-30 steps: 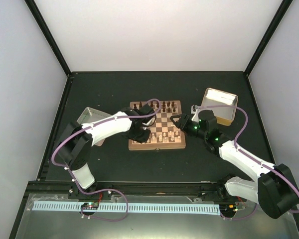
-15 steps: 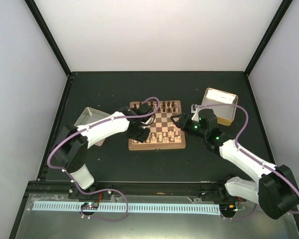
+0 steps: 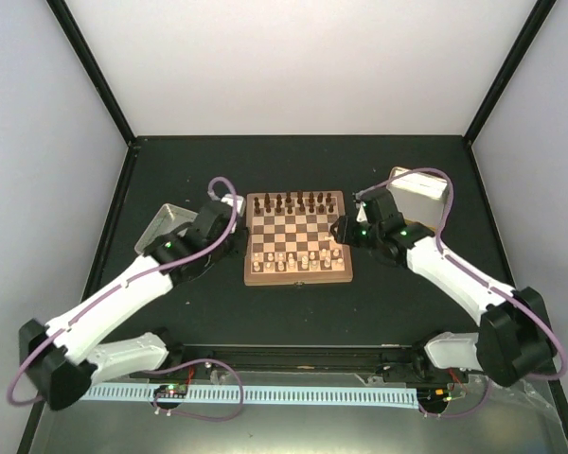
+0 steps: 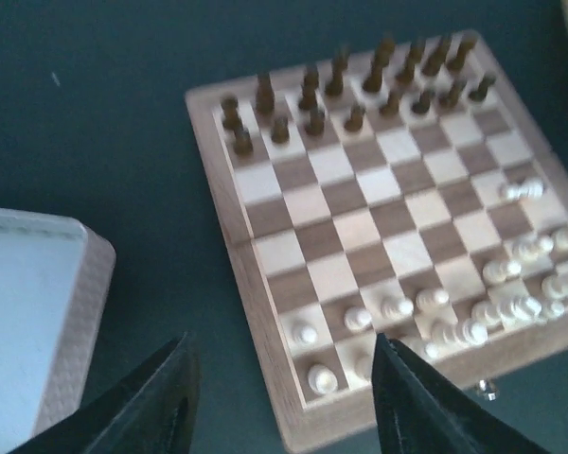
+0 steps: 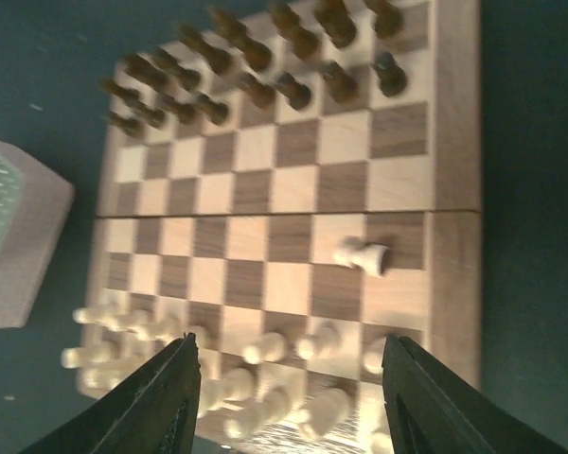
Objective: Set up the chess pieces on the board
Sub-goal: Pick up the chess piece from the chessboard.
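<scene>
The robot's right gripper should grab the toppled pale piece by its wide base (image 5: 376,260) next, so that the piece's head stays free for the left gripper.
The board (image 3: 299,278) lies mid-table with dark brown pieces (image 3: 293,201) lined along its far rows. The pale chess pieces (image 3: 289,258) crowd its two near rows, standing upright and spread along them. One pale piece (image 5: 362,253) lies on its side alone on a square by the right edge, also visible as the toppled piece (image 4: 521,189). My left gripper (image 3: 229,248) hovers just off the board's left near corner, open and empty (image 4: 284,397). At the right edge, my right gripper (image 3: 341,232) hangs above the pale rows, open and empty (image 5: 289,397).
A shallow grey tray (image 3: 166,222) sits left of the board, close beside my left gripper (image 4: 28,312). A second tray (image 3: 418,194) stands behind my right arm. Dark matte table surrounds the board, bounded by black frame rails.
My left arm has drawn back off the board's left side toward the tray and its jaws have opened. The right gripper has edged slightly toward the far side, still open.
</scene>
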You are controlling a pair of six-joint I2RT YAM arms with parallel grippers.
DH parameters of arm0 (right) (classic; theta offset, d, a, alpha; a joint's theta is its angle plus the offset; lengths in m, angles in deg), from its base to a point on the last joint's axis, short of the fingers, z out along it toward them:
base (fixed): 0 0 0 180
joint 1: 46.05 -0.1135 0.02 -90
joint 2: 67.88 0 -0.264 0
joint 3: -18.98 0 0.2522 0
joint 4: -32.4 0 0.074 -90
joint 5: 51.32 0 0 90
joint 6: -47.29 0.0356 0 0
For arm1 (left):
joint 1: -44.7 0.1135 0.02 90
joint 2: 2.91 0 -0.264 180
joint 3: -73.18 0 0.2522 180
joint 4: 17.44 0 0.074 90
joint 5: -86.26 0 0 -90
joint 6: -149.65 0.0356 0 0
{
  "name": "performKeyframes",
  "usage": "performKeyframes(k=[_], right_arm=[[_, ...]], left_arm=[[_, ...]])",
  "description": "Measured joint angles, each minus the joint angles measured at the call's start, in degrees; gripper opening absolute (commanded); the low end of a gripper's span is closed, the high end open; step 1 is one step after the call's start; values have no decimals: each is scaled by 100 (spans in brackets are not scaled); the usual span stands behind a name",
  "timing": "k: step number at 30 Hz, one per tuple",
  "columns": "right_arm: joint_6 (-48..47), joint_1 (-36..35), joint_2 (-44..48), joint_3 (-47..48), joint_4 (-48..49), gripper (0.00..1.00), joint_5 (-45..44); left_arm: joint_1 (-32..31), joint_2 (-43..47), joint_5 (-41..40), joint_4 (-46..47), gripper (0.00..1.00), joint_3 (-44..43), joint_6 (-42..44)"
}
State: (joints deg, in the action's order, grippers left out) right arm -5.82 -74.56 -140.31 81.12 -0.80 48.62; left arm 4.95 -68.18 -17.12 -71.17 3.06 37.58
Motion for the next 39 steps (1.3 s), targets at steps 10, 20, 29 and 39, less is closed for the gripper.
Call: performKeyframes(k=[10,20,29,39], right_arm=[[-702,0,-1440,841,-981,40,-345],[-1165,0,-2435,1679,-1248,41,-339],[-1449,0,-2806,1816,-1445,34,-227],[-1589,-11,-3209,2055,-1554,36,-195]], left_arm=[[33,1611,-444,1145,59,1045,216],[68,1552,-337,1357,61,1045,219],[81,1368,-146,1392,61,1045,221],[103,1303,-35,1397,61,1045,223]])
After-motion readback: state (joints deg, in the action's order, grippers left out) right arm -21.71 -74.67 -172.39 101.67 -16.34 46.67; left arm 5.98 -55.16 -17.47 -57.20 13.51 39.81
